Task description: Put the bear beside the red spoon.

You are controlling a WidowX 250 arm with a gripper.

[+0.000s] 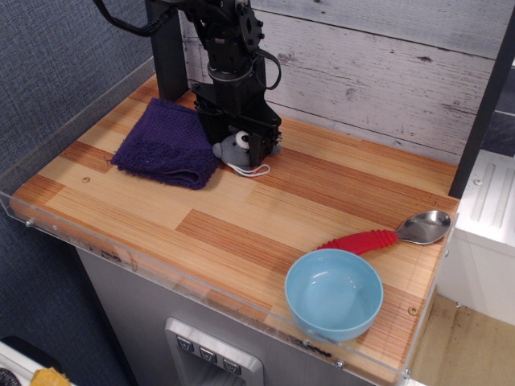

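The grey bear has to go beside the red spoon [385, 234], so next I need to grab the bear by its plush body [234, 152] with my gripper.
The bear [234, 147], a small grey plush with a white eye patch and a white string loop, lies at the back left of the wooden table, next to the purple towel. My black gripper [235, 153] has come down over it. Its two fingers [257, 146] stand on either side of the bear, open and close to its flanks, with the tips near the table. The right finger hides part of the bear. The red spoon [385, 234], with a ribbed red handle and a shiny metal bowl, lies at the right edge, far from the bear.
A purple towel [165, 145] lies left of the bear, against my left finger. A light blue bowl [333, 293] stands at the front right, just below the spoon's handle. A clear plastic rim [121, 257] runs along the table's front and left edges. A plank wall stands behind.
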